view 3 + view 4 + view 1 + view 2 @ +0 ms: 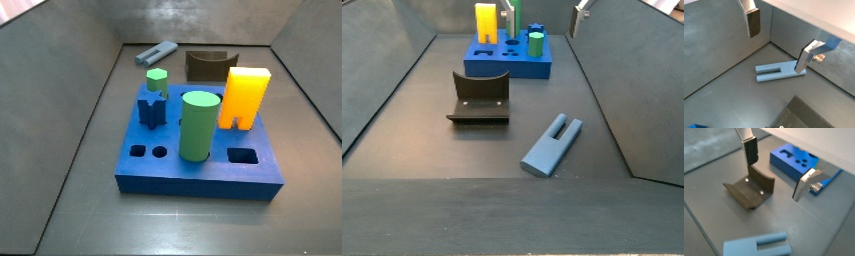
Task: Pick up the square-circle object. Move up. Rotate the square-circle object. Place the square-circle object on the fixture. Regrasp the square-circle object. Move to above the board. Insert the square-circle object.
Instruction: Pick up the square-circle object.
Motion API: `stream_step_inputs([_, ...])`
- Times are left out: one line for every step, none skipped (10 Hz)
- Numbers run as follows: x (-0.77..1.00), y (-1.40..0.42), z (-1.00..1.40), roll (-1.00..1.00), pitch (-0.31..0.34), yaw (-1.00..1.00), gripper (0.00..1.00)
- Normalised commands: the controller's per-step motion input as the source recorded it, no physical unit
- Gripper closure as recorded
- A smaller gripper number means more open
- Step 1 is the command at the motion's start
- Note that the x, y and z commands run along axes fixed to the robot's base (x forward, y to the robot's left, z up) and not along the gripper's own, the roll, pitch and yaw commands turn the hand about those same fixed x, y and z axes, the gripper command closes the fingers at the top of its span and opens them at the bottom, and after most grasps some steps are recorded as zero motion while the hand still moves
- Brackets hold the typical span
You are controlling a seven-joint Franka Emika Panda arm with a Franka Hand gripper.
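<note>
The gripper will next grab the square-circle object by its solid end (795, 68) with flat sides, because a slot splits one end of the object into two prongs.
The square-circle object (779, 72) is a long pale grey-blue piece with a slot at one end. It lies flat on the grey floor near a wall corner and shows in both side views (158, 52) (552, 143). My gripper (777, 52) hangs open and empty above the floor, with the object below its one fingertip (801, 66). In a wrist view the gripper (774, 181) is above the dark fixture (751, 190), with the blue board (794, 160) beyond. The fixture (480, 97) stands between board (509, 65) and object.
On the board (201, 175) stand a green cylinder (198, 125), an orange-yellow block (245, 95), a dark-blue star peg (152, 108) and a small green hexagonal peg (156, 78). Grey walls (629, 80) enclose the floor on all sides.
</note>
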Motion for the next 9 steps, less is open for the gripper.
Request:
stream_step_inputs([-0.76, 0.80, -0.99, 0.00, -0.039, -0.09, 0.00])
stream_step_inputs([-0.78, 0.86, -1.00, 0.00, -0.011, -0.03, 0.00])
stream_step_inputs([-0.66, 0.74, -1.00, 0.00, -0.007, -0.16, 0.00])
stream_step_inputs([-0.07, 0.02, -0.89, -0.03, -0.109, -0.91, 0.00])
stream_step_inputs([0.00, 0.00, -0.70, -0.07, -0.211, -0.96, 0.00])
stream_step_inputs([0.17, 0.04, -0.60, -0.16, -0.210, -0.82, 0.00])
stream_step_inputs([0.36, 0.17, -0.47, -0.25, -0.229, -0.65, 0.00])
stream_step_inputs([0.46, 0.34, -0.47, -0.27, -0.197, -0.43, 0.00])
stream_step_inputs([0.57, 0.45, -0.47, -0.28, -0.189, -0.30, 0.00])
